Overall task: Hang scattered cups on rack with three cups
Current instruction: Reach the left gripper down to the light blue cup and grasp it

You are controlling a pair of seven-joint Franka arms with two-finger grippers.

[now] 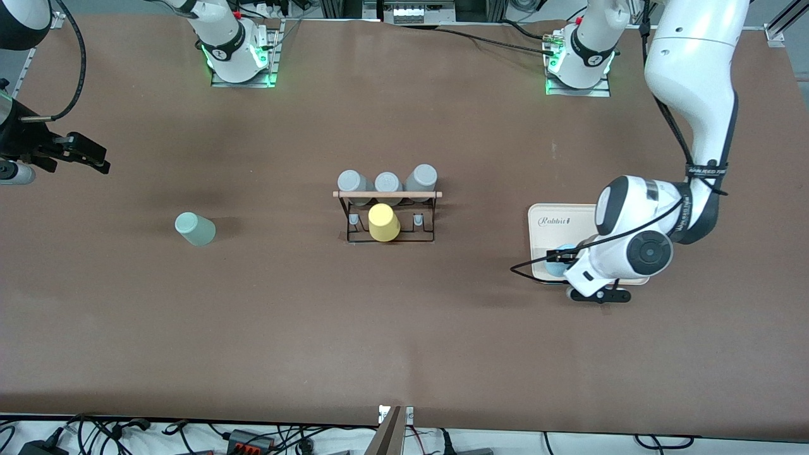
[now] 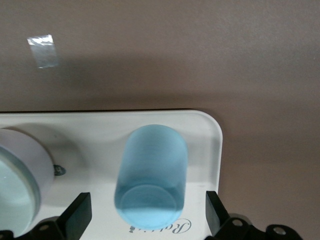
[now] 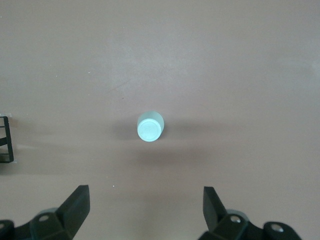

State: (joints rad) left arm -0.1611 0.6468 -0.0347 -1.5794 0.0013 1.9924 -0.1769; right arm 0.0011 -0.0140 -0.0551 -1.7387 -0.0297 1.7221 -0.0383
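Observation:
The light blue cup needs to hang on the rack, so my left gripper should grab it by its body (image 2: 151,175) next.
The black wire rack (image 1: 385,218) with a wooden top rod stands mid-table; its corner shows in the right wrist view (image 3: 5,140). The light blue cup (image 2: 151,175) sits on a white tray (image 2: 210,130), its flat base toward the camera. My left gripper (image 2: 147,215) is open and low over the tray, a finger on either side of the cup without touching it. In the front view the left hand (image 1: 581,278) hides most of the cup (image 1: 558,264). The mint cup (image 1: 194,229) stands base up on the table. My right gripper (image 3: 145,210) is open and empty, high above the mint cup (image 3: 150,127).
Three grey cups (image 1: 387,183) sit along the rack's side farther from the front camera. A yellow cup (image 1: 383,222) hangs on the nearer side. A white round object (image 2: 20,175) stands on the tray (image 1: 550,221) beside the blue cup. A tape scrap (image 2: 41,50) lies on the table.

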